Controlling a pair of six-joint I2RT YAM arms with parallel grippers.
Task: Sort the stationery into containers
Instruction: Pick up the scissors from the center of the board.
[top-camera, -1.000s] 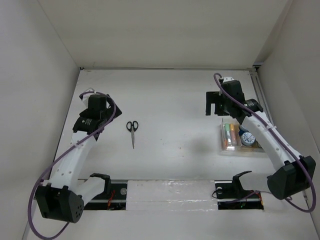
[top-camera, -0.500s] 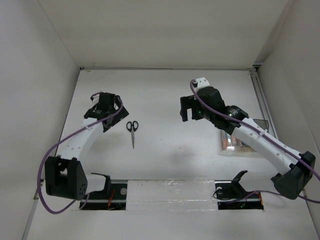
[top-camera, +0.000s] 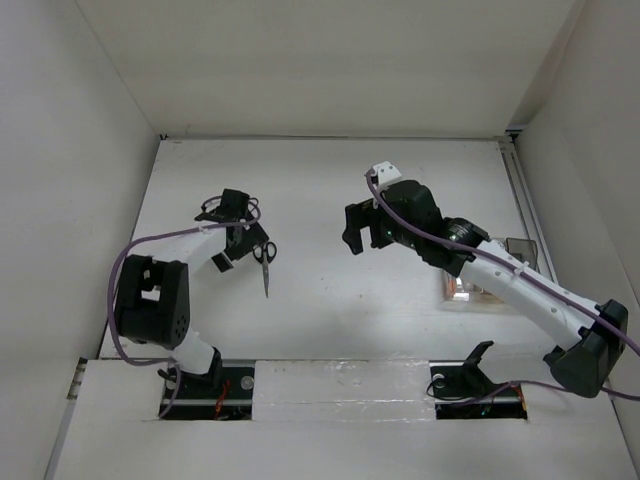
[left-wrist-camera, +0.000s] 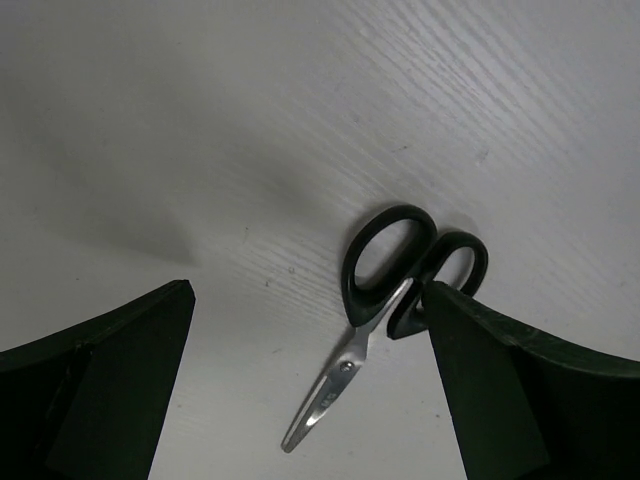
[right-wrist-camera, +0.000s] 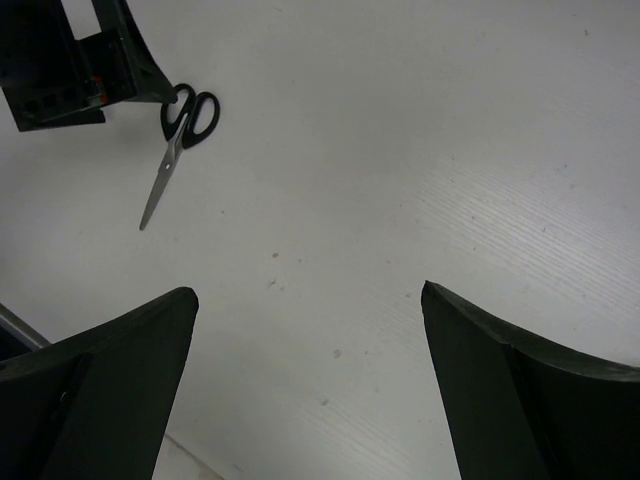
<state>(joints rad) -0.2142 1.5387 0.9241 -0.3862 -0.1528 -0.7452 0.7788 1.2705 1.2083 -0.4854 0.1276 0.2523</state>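
Note:
My left gripper grabs the outer edge of one black handle loop (top-camera: 257, 253) (left-wrist-camera: 353, 265) next, leaving the other loop free for my right gripper.
The small black-handled scissors (top-camera: 265, 262) lie flat on the white table, handles far, blades pointing to the near edge. My left gripper (top-camera: 240, 247) is open and empty, just left of the handles. In the left wrist view the scissors (left-wrist-camera: 385, 310) lie between my fingers, and the handles touch or pass behind the right finger (left-wrist-camera: 500, 390). My right gripper (top-camera: 360, 232) is open and empty over the table's middle. Its wrist view shows the scissors (right-wrist-camera: 180, 130) at the far left. The clear box (top-camera: 462, 292) shows only a corner with pink inside. The arm hides the wooden box, cylinders and other markers.
White walls close in the table at the left, back and right. A metal rail (top-camera: 520, 190) runs along the right edge. The left arm's black gripper body (right-wrist-camera: 70, 60) shows at the top left of the right wrist view. A greyish clear piece (top-camera: 520, 250) lies beyond the right arm.
My left gripper has swung right and now stands at the scissors' handles. My right gripper has moved left from above the containers to the table's middle. The scissors have not moved.

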